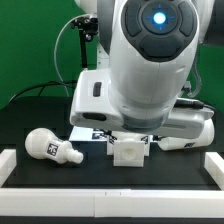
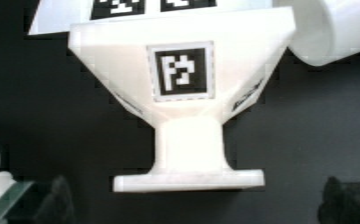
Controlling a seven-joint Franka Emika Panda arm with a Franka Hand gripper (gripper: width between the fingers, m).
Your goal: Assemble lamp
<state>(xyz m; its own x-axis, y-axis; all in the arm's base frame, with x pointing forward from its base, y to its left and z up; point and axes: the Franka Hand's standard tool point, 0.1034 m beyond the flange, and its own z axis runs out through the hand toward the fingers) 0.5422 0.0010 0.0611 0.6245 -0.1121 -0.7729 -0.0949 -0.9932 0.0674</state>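
Observation:
The white lamp base should next be grabbed by its narrow stem (image 2: 189,147) with my gripper, which leaves the base's wide tagged body free, to assemble the lamp.
The white lamp base (image 1: 128,152) lies on its side on the black table near the front, under the arm. In the wrist view the base (image 2: 180,120) has a wide body with a black tag, narrowing to a stem and a flat foot. My gripper (image 1: 130,142) hangs right above it, open and empty (image 2: 198,205), with its dark fingers (image 2: 44,200) on either side of the foot and not touching it. The bulb (image 1: 50,147), with its ribbed neck, lies on its side at the exterior view's left. A white rounded part (image 1: 188,130), which seems to be the shade, lies behind at the right and is partly hidden by the arm (image 2: 337,35).
The marker board (image 1: 95,131) lies just behind the base and also shows in the wrist view (image 2: 159,6). A low white rim (image 1: 110,172) borders the table's front and sides. The big white arm (image 1: 150,50) blocks much of the exterior view.

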